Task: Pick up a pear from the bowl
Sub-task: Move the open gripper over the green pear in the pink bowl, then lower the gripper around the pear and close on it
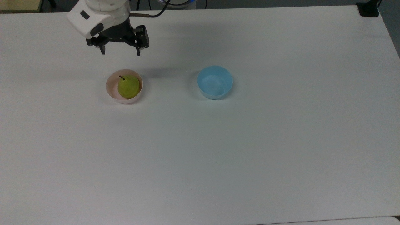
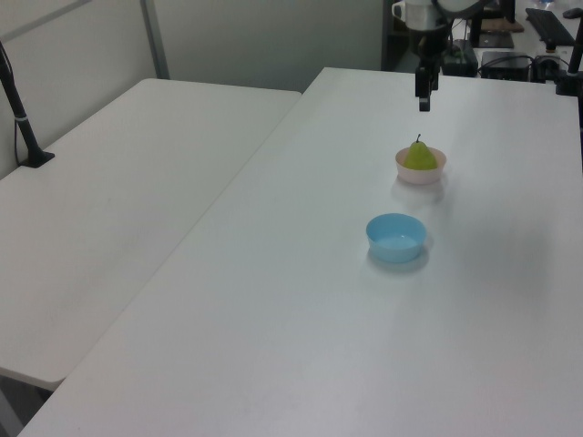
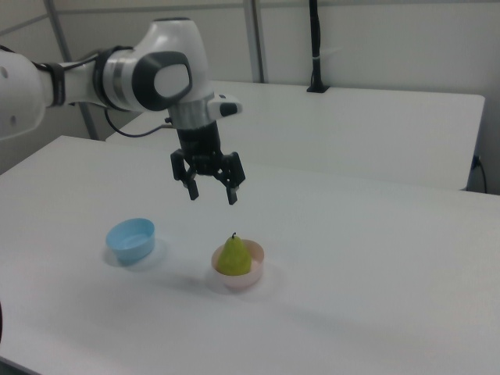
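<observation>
My gripper should next grab the pear by its upper body around the stem (image 2: 419, 151), so that it can lift the pear out of the pink bowl (image 2: 420, 173).
A yellow-green pear (image 1: 128, 87) (image 2: 419, 156) (image 3: 232, 256) with a dark stem sits in the pale pink bowl (image 1: 110, 89) (image 2: 420, 173) (image 3: 251, 276) on the white table. My gripper (image 1: 120, 52) (image 2: 424, 105) (image 3: 212, 194) hangs open in the air, fingers pointing down, nothing between them. In the top view it is above the bowl and slightly to its left. The right view shows it well above the pear, apart from it.
A light blue bowl (image 1: 215, 82) (image 2: 396, 237) (image 3: 130, 239) stands empty beside the pink one, to its right in the top view. The white table (image 1: 218, 150) spreads wide around both bowls. A second white table (image 2: 118, 200) adjoins in the left view.
</observation>
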